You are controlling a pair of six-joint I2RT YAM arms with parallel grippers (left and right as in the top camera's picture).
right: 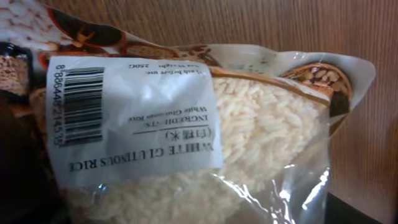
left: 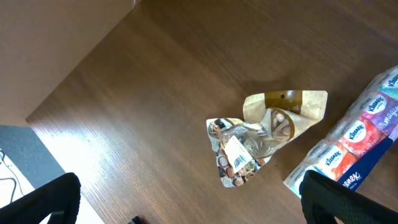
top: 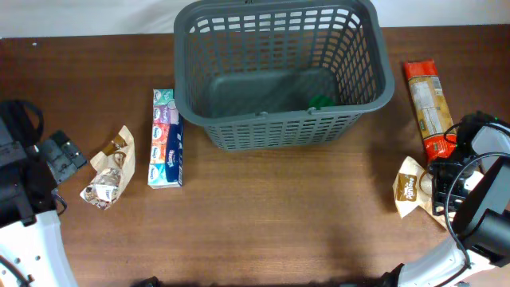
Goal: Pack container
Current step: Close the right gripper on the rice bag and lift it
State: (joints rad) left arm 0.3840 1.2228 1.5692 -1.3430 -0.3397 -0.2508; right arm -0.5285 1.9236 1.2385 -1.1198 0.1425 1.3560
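The rice-filled middle of the rice bag is between my fingers, which reach near the tabletop on either side of it, so my right gripper should close on the rice bag.
The container, a large dark grey slotted basket, stands at the back centre with a small green item inside. My left gripper is open and empty, hovering left of a bag of mixed beans, which also shows in the left wrist view. My right gripper is low over a clear bag of white rice. The rice bag fills the right wrist view, lying between the spread fingers.
A pack of tissue packets lies left of the basket and also shows in the left wrist view. An orange pasta packet lies right of the basket. The table's left edge is close to my left gripper.
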